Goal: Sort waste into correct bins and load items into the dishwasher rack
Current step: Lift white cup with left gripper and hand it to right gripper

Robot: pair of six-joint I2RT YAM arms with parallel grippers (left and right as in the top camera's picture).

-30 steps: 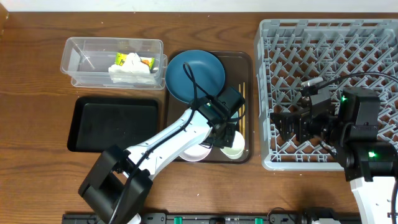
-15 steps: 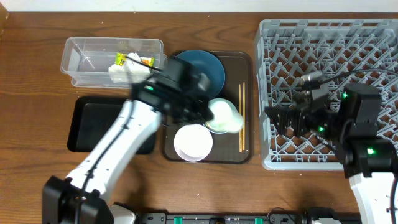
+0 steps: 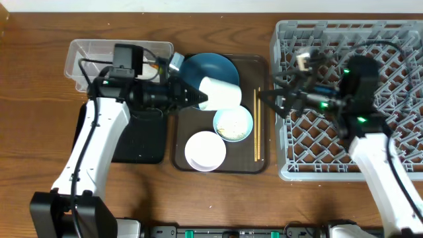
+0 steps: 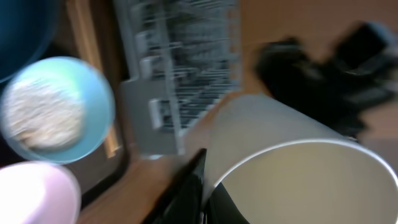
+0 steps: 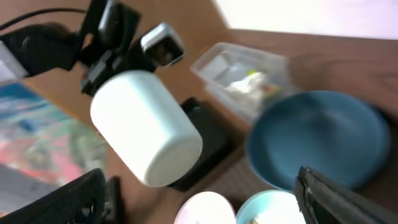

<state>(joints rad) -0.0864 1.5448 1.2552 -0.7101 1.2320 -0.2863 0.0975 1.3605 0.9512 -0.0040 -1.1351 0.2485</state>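
Observation:
I will load the small pale cup with its opening first into the rack, so I will grab it with my right gripper around its base end (image 3: 232,96) and leave the cup's rim free.
My left gripper (image 3: 201,99) is shut on the small pale cup (image 3: 221,92), pinching its rim (image 4: 205,199), and holds it on its side above the dark-blue plate (image 3: 211,69). In the right wrist view the cup (image 5: 146,127) hangs base first in front of my right fingers. My right gripper (image 3: 274,102) is open and empty just right of the cup, at the grey rack's (image 3: 350,99) left edge. The light-blue bowl (image 3: 232,123) holds rice grains. The white bowl (image 3: 205,151) and chopsticks (image 3: 256,125) lie on the brown tray. The clear tub (image 5: 242,74) holds the napkin (image 5: 239,86) and wrapper (image 5: 254,78).
The brown serving tray (image 3: 185,162) sits between the bins and the rack. The shallow black tray (image 3: 135,142) lies in front of the clear tub, partly under my left arm. The rack fills the right side of the table.
My left gripper has lifted the cup off the brown tray and swung it up and back over the plate. My right gripper has moved left out of the rack toward the cup.

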